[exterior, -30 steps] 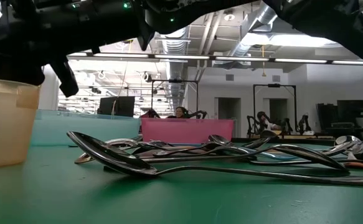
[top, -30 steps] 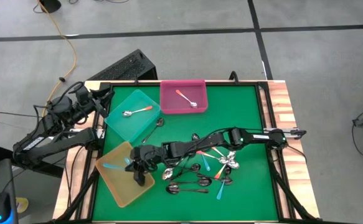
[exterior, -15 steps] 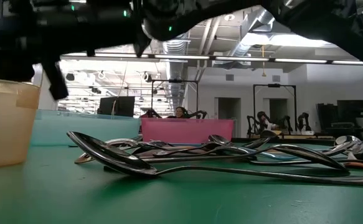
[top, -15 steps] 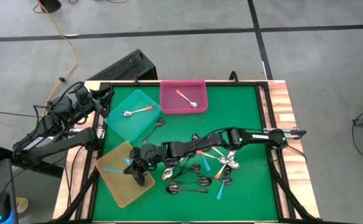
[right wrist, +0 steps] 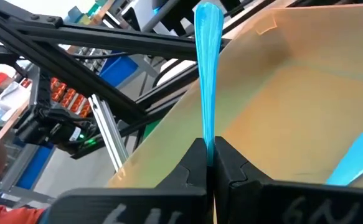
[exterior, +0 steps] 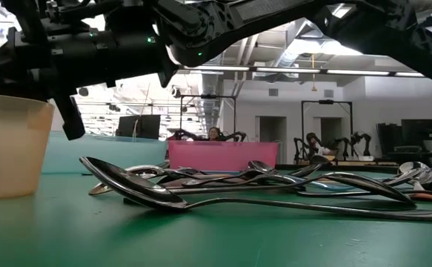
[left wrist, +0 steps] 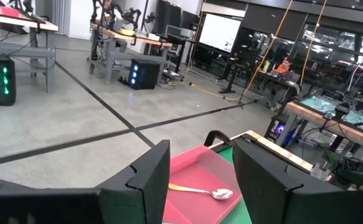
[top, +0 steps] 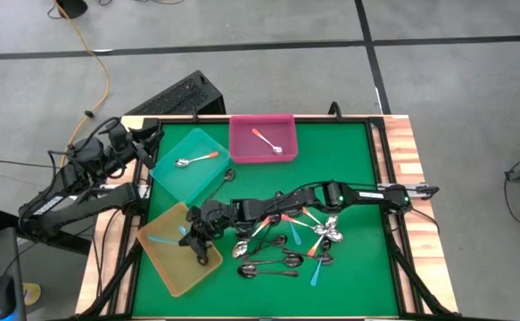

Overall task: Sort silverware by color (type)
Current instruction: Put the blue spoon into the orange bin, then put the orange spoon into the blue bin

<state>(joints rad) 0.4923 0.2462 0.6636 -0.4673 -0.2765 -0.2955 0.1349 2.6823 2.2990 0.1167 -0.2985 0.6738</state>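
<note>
My right gripper opens now, since my fingers and the spoon's light-blue handle lie inside the yellow tray's rim (top: 172, 267) (right wrist: 306, 118), so the spoon would settle there.
My right gripper (top: 194, 239) reaches from the table's right over the yellow tray (top: 166, 267) at the near left and is shut on a light-blue-handled spoon (right wrist: 207, 68). Another blue-handled spoon (top: 160, 239) lies flat on the yellow tray's floor. A pile of silverware (top: 286, 245) with blue, orange and dark handles lies on the green mat at the table's middle. The teal tray (top: 193, 174) and the pink tray (top: 261, 153) each hold one orange-handled spoon. My left gripper (left wrist: 200, 180) waits at the far left corner, open, with nothing between its fingers. My right gripper pinches the spoon's light-blue handle (right wrist: 208, 146) between its two fingertips. The fingers come from the table's right, slanting slightly down, and lie along the handle. The handle's free end (right wrist: 207, 18) sticks out past the fingertips over the yellow tray. The gripper hides the spoon's bowl.
The pile of silverware (exterior: 238, 182) lies under my right arm, between the arm's base and the yellow tray (exterior: 8, 148). Bare green mat shows at the far right and along the near edge. A black box stands beyond the table's far left corner.
My right gripper has sunk a little over the yellow tray and rolled about its own line, still shut on the blue-handled spoon.
</note>
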